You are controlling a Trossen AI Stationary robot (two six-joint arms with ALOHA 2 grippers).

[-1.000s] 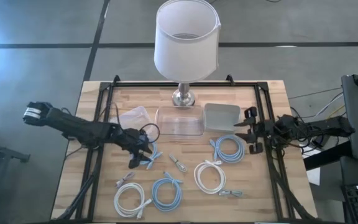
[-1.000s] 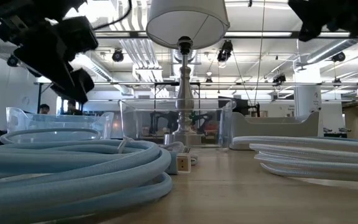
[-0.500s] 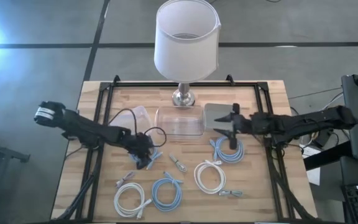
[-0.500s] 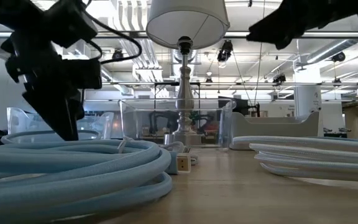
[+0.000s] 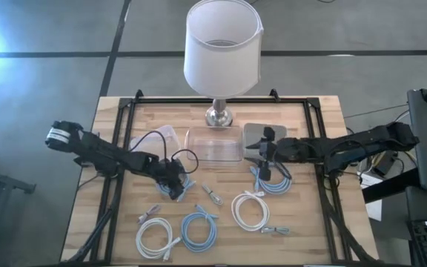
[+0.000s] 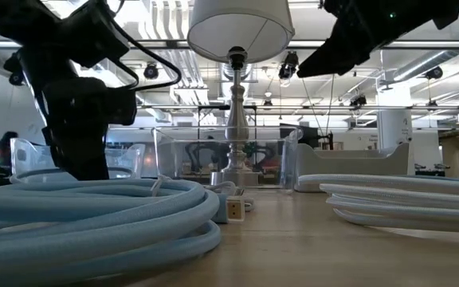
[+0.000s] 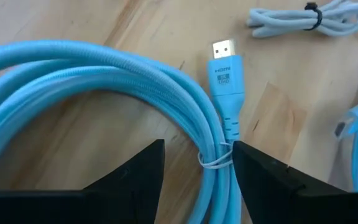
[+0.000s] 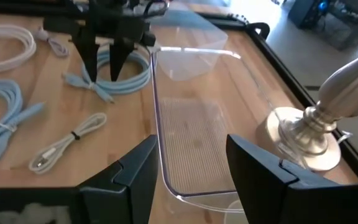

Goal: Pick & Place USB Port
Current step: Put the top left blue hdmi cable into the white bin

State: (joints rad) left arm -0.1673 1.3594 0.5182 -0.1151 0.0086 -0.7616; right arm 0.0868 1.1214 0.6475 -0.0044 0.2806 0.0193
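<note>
I need to pack the blue cable into the clear container, so next my left gripper should grab its coil by its tied bundle [image 7: 215,163] beside the plug.
Several coiled cables lie flat on the wooden table. My left gripper [image 5: 177,188] is low over a blue coil [image 5: 184,180] left of the middle. In the left wrist view it [image 7: 199,148] is open, one finger on each side of the coil's tied bundle [image 7: 213,158], just short of the blue plug [image 7: 224,65]; I see no touch. My right gripper [image 5: 267,150] hovers open between the clear container [image 5: 215,148] and the grey tray [image 5: 264,136]; its wrist view [image 8: 190,143] looks down on the clear container [image 8: 197,134].
A lamp [image 5: 219,113] stands at the far edge. A second blue coil [image 5: 273,179] lies below my right arm. White coils [image 5: 250,211] [image 5: 154,237], another blue coil [image 5: 199,231] and small white cables [image 5: 212,195] lie nearer. A clear tub [image 5: 159,139] sits left of the container.
My left gripper has come down onto the blue coil and shifted slightly toward the table's right. My right gripper has swung from near the table's right edge toward the left, passing over the right blue coil to the gap between tray and clear container.
</note>
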